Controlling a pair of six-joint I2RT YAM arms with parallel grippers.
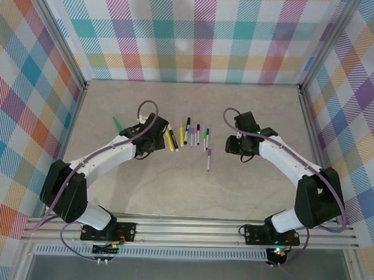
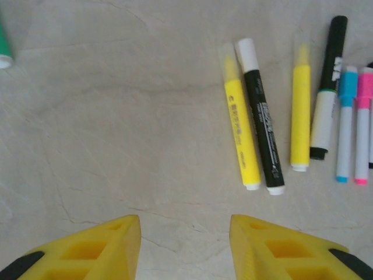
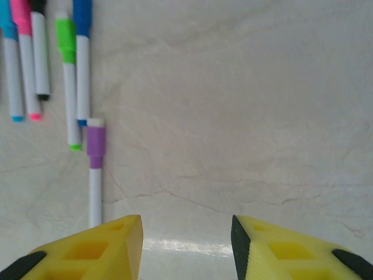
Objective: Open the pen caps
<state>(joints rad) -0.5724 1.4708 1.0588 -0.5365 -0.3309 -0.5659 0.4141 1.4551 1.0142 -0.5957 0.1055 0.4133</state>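
Note:
My left gripper grabs the yellow highlighter beside the black marker (image 2: 261, 116) by its body near the white end (image 2: 247, 164) next, which leaves the clear cap free to open.
A row of pens (image 1: 190, 137) lies at the table's middle, caps on. My left gripper (image 2: 185, 224) is open over bare table, nothing between its yellow fingers (image 2: 116, 245). Up and to its right lie a yellow highlighter (image 2: 240, 125), a black marker (image 2: 261, 116), a second yellow highlighter (image 2: 301, 111) and thin white pens with black, blue (image 2: 348, 81) and pink caps. My right gripper (image 3: 186, 224) is open too, over bare table. A white pen with a purple cap (image 3: 96, 140) lies just left of its left finger. Green-capped (image 3: 66, 38) and blue-capped (image 3: 82, 17) pens lie beyond.
A green pen (image 1: 117, 124) lies apart, to the left of my left gripper (image 1: 155, 134). My right gripper (image 1: 239, 145) hangs to the right of the row. Metal frame posts and checkered walls (image 1: 197, 36) enclose the beige table (image 1: 185, 195).

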